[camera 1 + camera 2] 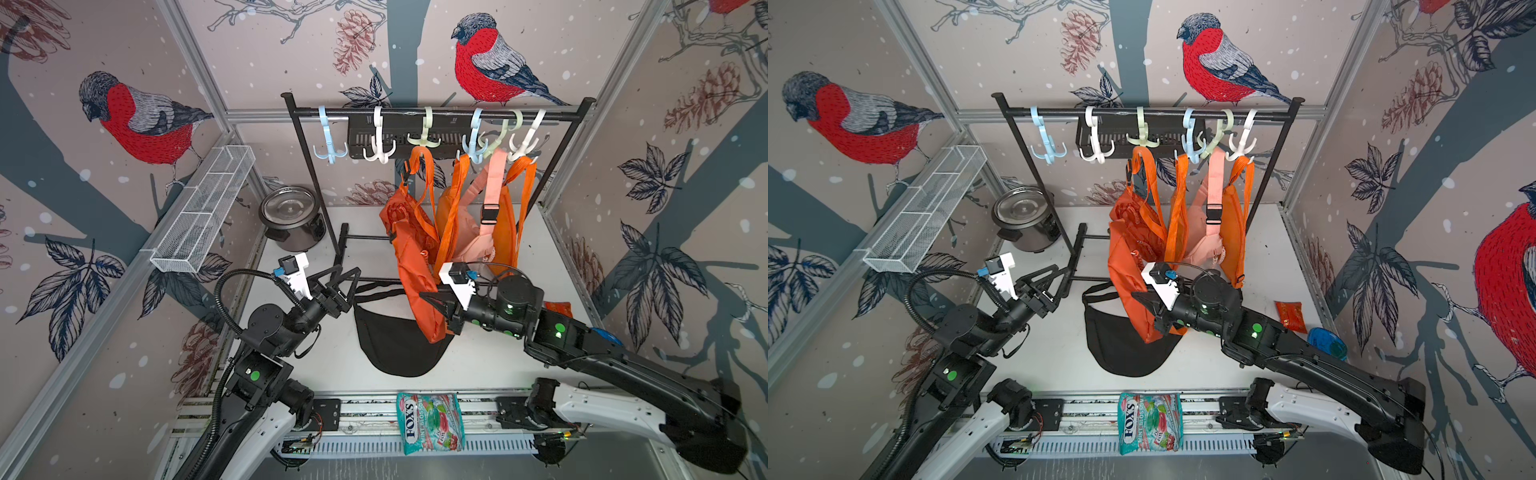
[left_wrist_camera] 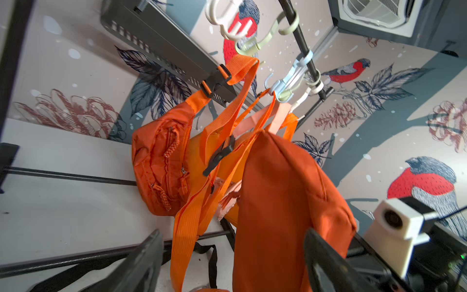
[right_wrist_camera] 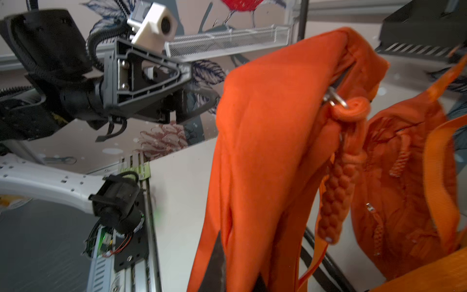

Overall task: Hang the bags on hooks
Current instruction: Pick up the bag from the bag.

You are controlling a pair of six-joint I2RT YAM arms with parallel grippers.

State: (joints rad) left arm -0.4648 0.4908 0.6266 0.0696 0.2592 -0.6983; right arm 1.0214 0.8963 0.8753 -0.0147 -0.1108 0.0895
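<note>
My left gripper should next grab the smooth orange bag by the fabric of its body, so that its strap stays free to hang on a hook.
A smooth orange bag (image 1: 417,286) (image 1: 1133,291) hangs in front of the rack, and its strap runs up toward the pale blue hook (image 1: 471,145) (image 2: 278,86). My right gripper (image 1: 432,301) (image 1: 1146,301) (image 3: 238,274) is shut on this bag's lower fabric, which drapes over the fingers. To its left my left gripper (image 1: 347,276) (image 1: 1059,274) (image 2: 235,265) stands open and holds nothing. In the left wrist view the bag (image 2: 285,202) hangs ahead of the jaws. A black bag (image 1: 395,345) (image 1: 1125,353) lies flat on the table below.
On the black rail (image 1: 436,114) hang several hooks, a crinkled orange waist bag (image 1: 399,220), a pink bag (image 1: 473,232) and another orange one (image 1: 507,220). A pot (image 1: 291,220), a wire basket (image 1: 203,212), a candy pack (image 1: 430,422) and a red packet (image 1: 559,309) surround them.
</note>
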